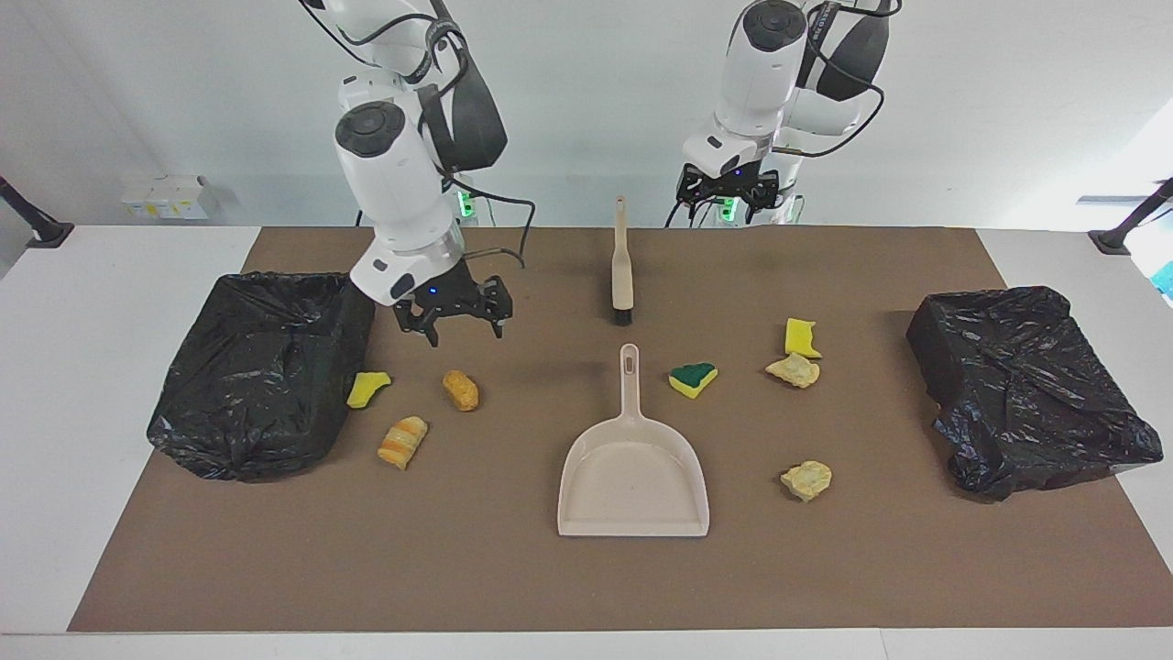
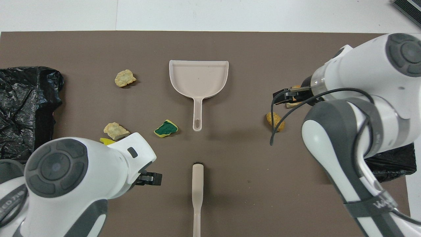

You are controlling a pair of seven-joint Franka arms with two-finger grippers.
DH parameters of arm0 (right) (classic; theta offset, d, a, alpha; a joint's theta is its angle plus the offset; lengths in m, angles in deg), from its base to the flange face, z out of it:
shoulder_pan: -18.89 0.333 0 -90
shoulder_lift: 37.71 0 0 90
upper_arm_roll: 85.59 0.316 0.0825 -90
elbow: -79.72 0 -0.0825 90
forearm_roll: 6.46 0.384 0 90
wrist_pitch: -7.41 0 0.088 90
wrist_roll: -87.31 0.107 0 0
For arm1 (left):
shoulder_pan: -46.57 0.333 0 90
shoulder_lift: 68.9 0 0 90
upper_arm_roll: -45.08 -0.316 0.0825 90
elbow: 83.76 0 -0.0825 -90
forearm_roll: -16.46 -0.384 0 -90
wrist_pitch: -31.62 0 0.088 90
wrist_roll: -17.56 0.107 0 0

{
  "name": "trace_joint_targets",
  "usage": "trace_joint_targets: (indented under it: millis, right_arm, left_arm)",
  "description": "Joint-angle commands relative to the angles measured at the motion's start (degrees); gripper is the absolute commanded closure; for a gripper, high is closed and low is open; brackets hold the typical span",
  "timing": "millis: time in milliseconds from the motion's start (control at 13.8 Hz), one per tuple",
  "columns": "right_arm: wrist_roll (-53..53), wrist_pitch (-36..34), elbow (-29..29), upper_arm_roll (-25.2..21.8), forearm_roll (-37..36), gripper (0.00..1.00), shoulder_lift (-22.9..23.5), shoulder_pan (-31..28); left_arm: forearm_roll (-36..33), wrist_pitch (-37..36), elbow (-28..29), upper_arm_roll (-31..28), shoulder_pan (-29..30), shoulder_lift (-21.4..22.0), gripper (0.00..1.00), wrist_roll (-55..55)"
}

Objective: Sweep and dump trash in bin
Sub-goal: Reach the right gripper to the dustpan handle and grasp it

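The right gripper grabs the dustpan by its narrow handle (image 2: 197, 115) next, since the dustpan's scoop spreads far wider than the open fingers.
Trash lies scattered on the brown mat. Toward the right arm's end are a yellow sponge bit (image 1: 367, 388), a brown nugget (image 1: 461, 390) and a striped bread piece (image 1: 403, 442). Toward the left arm's end are a green-topped sponge (image 1: 693, 379), a yellow sponge (image 1: 802, 337) and two beige lumps (image 1: 794, 369) (image 1: 806, 479). A bag-lined bin (image 1: 261, 367) stands at the right arm's end, another bin (image 1: 1022, 385) at the left arm's. My right gripper (image 1: 465, 335) hangs open high over the mat, near the striped bread and the nugget. My left gripper (image 1: 729, 203) is open, raised beside the brush's bristle end.
A beige dustpan (image 1: 634, 477) lies mid-mat with its handle toward the robots. The brush (image 1: 621, 261) lies in line with it, nearer the robots. In the overhead view the right arm covers most of the striped bread and of its bin (image 2: 391, 161).
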Motion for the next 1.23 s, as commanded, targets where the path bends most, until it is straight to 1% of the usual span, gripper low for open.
trace_joint_targets:
  millis: [0, 72, 145, 290, 362, 435, 507, 652, 797, 942, 1014, 1086, 1159]
  right_arm:
    - [6.3, 0.3, -4.7, -0.2, 1.5, 0.0, 4.3, 3.9]
    - [9.9, 0.4, -6.1, -0.2, 0.4, 0.0, 6.5, 5.8]
    - [12.6, 1.1, -8.9, -0.3, 0.0, 0.0, 9.6, 7.9]
    - [15.8, 3.3, -14.2, -0.2, -0.1, 0.0, 15.6, 9.0]
    - [18.0, 3.6, -17.5, -0.4, -0.2, 0.0, 19.0, 10.6]
    - [20.0, 3.5, -20.3, -0.7, -0.2, 0.0, 21.6, 11.6]
    - [21.5, 3.5, -22.1, -0.5, -0.3, 0.0, 23.2, 12.2]
    - [23.2, 3.7, -22.7, -0.4, -0.3, 0.0, 24.4, 13.6]
    - [24.7, 3.9, -22.6, -0.4, -0.4, 0.0, 24.8, 15.2]
    - [24.7, 3.1, -22.0, -0.2, -0.3, 0.05, 24.4, 15.3]
    - [24.7, 3.1, -21.9, -0.2, -0.4, 0.09, 24.4, 15.6]
    - [24.7, 3.3, -21.7, -0.2, -0.4, 0.19, 24.4, 15.7]
    - [24.9, 4.1, -21.5, -0.2, -0.4, 0.24, 24.6, 16.0]
  left_arm:
    - [1.1, 4.1, 5.0, -1.0, -4.7, 2.4, 0.0, -3.7]
    - [1.1, 5.6, 6.4, -1.0, -6.7, 2.5, 0.0, -5.9]
    - [1.1, 6.4, 7.2, -1.1, -8.9, 2.5, 0.0, -8.4]
    - [1.1, 7.1, 7.9, -1.0, -9.6, 2.5, 0.0, -10.5]
    - [1.1, 7.4, 8.6, -1.0, -9.9, 2.5, 0.0, -10.6]
    - [1.1, 7.8, 9.3, -1.0, -11.6, 2.4, 0.0, -10.9]
    - [1.1, 9.4, 10.4, -1.0, -13.7, 2.2, 0.0, -13.0]
    - [1.1, 13.3, 12.5, -1.0, -18.8, 1.5, 0.0, -21.2]
    - [1.1, 16.6, 15.1, -1.0, -21.1, 1.1, 0.0, -22.8]
    - [1.1, 18.7, 17.2, -1.0, -22.6, 1.0, 0.0, -23.3]
    - [1.1, 20.0, 18.4, -1.0, -23.5, 0.9, 0.0, -23.4]
    - [1.1, 22.0, 19.8, -1.0, -24.8, 0.4, 0.0, -24.7]
    - [1.1, 23.8, 20.5, -1.0, -26.2, -0.4, 0.0, -27.0]
